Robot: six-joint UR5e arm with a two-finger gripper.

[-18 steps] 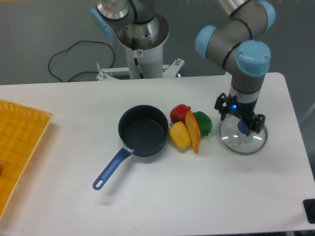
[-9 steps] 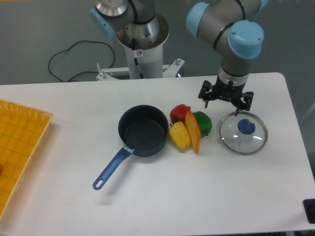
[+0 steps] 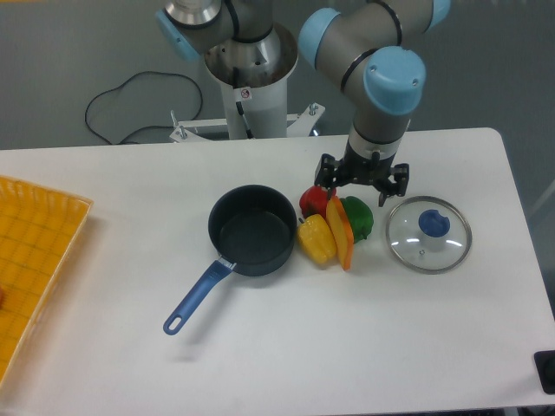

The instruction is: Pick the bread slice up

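I need to grab the thin orange-tan wedge by its upper end [image 3: 334,206] next with my gripper, so that I can pick up the bread slice.
The bread slice [image 3: 341,232] is a thin orange-tan wedge standing on edge between a yellow toy pepper [image 3: 316,240] and a green toy pepper [image 3: 357,217], with a red toy pepper [image 3: 315,198] behind it. My gripper [image 3: 362,184] hangs just above and behind the peppers, a little right of the slice's far end. Its fingers are spread apart and hold nothing.
A dark blue pan [image 3: 251,230] with a blue handle [image 3: 197,298] sits left of the peppers. A glass lid with a blue knob [image 3: 429,234] lies to the right. A yellow tray [image 3: 30,260] is at the left edge. The arm's base [image 3: 251,78] stands behind the table.
The gripper has risen off the glass lid, leaving it on the table, and has moved left to above the peppers.
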